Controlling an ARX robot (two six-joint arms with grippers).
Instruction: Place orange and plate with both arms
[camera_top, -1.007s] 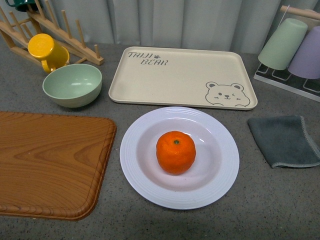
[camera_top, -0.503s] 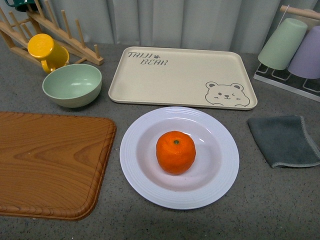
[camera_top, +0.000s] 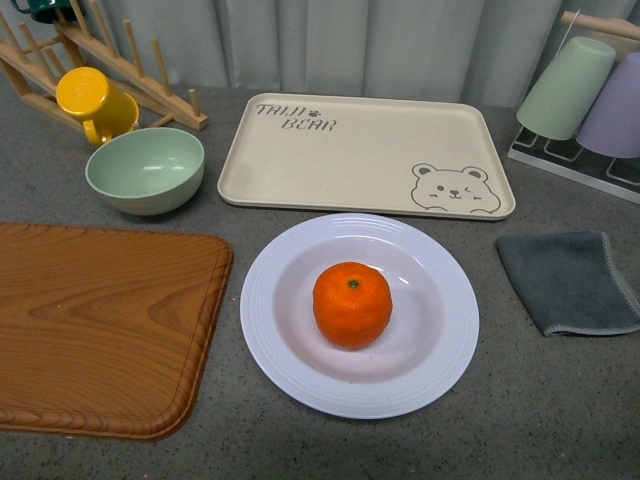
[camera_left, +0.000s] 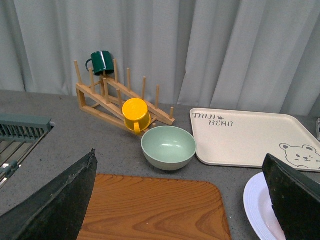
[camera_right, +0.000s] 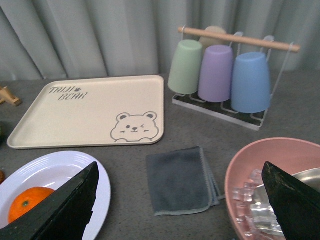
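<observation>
My right gripper grabs the plate by its rim (camera_right: 106, 192) next, to place the plate with the orange (camera_right: 27, 202) still on it.
The orange (camera_top: 352, 304) sits in the well of the white plate (camera_top: 290, 360) on the grey counter, in front of the beige bear tray (camera_top: 360, 150). Neither gripper shows in the front view. The left gripper (camera_left: 182, 200) is open and empty, its fingers wide apart above the wooden board (camera_left: 150, 210), with the plate's rim (camera_left: 255, 207) beside one finger. The right gripper (camera_right: 180, 205) is open and empty above the grey cloth (camera_right: 180, 180); the orange (camera_right: 27, 202) and plate (camera_right: 65, 170) show beside one finger.
A pale green bowl (camera_top: 145, 170), a yellow mug (camera_top: 92, 100) and a wooden rack (camera_top: 130, 70) stand at the back left. A wooden board (camera_top: 95, 325) lies left. A grey cloth (camera_top: 570, 280) and cup rack (camera_top: 590, 100) are right. A pink bowl with clear and silvery things in it is nearby.
</observation>
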